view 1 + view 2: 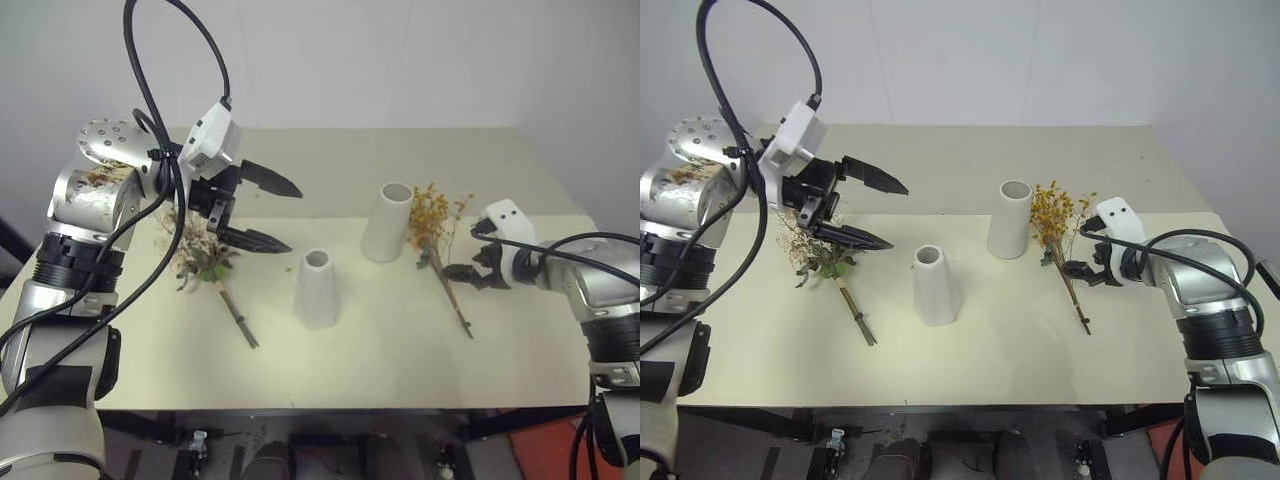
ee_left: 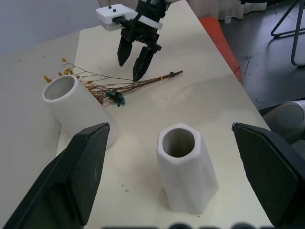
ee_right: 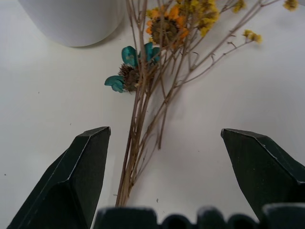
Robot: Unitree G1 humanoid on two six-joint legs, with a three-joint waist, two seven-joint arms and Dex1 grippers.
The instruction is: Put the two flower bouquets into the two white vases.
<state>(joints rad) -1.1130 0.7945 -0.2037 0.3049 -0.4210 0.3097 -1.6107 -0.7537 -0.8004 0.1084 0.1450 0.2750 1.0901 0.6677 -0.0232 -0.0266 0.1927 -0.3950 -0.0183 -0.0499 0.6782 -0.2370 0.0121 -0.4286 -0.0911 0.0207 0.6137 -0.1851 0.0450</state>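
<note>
I will next grab the yellow-orange bouquet by the bundled stems under the teal flower with my right gripper, because thin dried petals crowd the bouquet's top.
The yellow-orange bouquet [image 1: 432,222], with a small sunflower [image 3: 167,26] and a teal flower [image 3: 131,71], lies flat at the right, blossoms next to the taller white vase [image 1: 388,222]. My right gripper [image 1: 472,250] hovers open just right of its stems [image 3: 138,133], which run between the fingers in the right wrist view. The shorter cone vase [image 1: 317,290] stands upright at mid-table. The pink and cream bouquet [image 1: 200,255] lies at the left, partly hidden behind my left gripper [image 1: 285,215]. That gripper hangs open above the table, pointing toward the vases.
The cream table [image 1: 400,370] ends in a front edge near me, with a white wall behind it. Black cables [image 1: 150,90] loop over my left arm. Bare tabletop lies between the two vases and the front edge.
</note>
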